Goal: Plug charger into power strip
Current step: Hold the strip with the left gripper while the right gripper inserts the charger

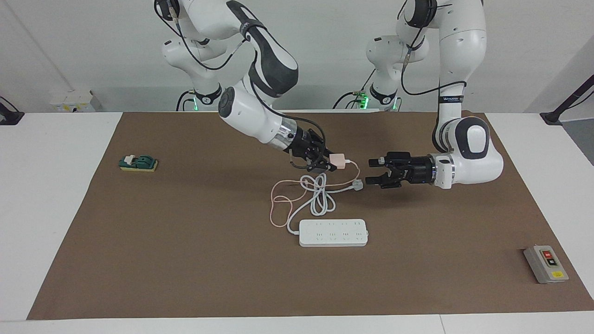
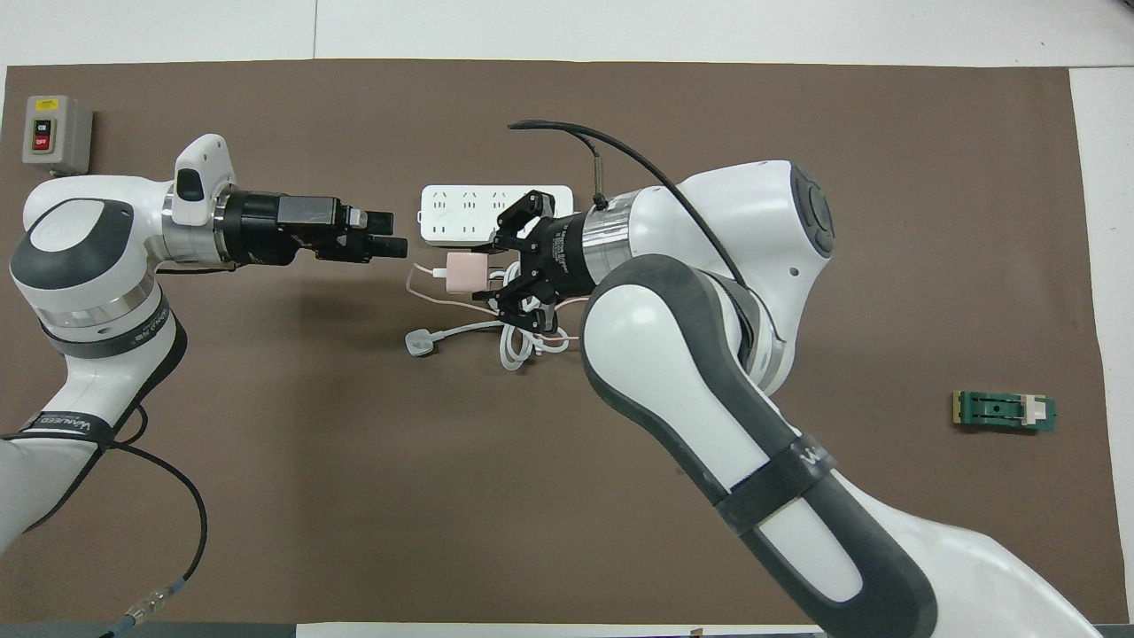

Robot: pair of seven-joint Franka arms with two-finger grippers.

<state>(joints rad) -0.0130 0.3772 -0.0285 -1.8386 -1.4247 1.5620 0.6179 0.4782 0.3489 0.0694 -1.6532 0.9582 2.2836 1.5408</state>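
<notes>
The charger should be grabbed next by its loose cable end point(image 2: 454, 272) with my left gripper, because my right gripper's fingers crowd the charger's prong end.
My right gripper point(image 1: 330, 163) is shut on the pale-pink charger point(image 1: 339, 161), holding it in the air over the coiled white cord point(image 1: 318, 197). The charger point(image 2: 462, 272) trails its thin pink cable point(image 1: 277, 204) onto the mat. Flat on the mat lies the white power strip point(image 1: 333, 232), farther from the robots than the coil. In the overhead view the right arm hides part of the power strip point(image 2: 452, 213). My left gripper point(image 1: 373, 171) hangs open and holds nothing. It points at the charger across a small gap. From overhead the left gripper point(image 2: 392, 235) sits just short of the charger.
The strip's white three-pin plug point(image 1: 356, 184) lies on the mat under the gap between the grippers. A grey button box point(image 1: 545, 263) sits toward the left arm's end. A green block point(image 1: 138, 163) lies toward the right arm's end. The brown mat point(image 1: 185, 269) covers the table.
</notes>
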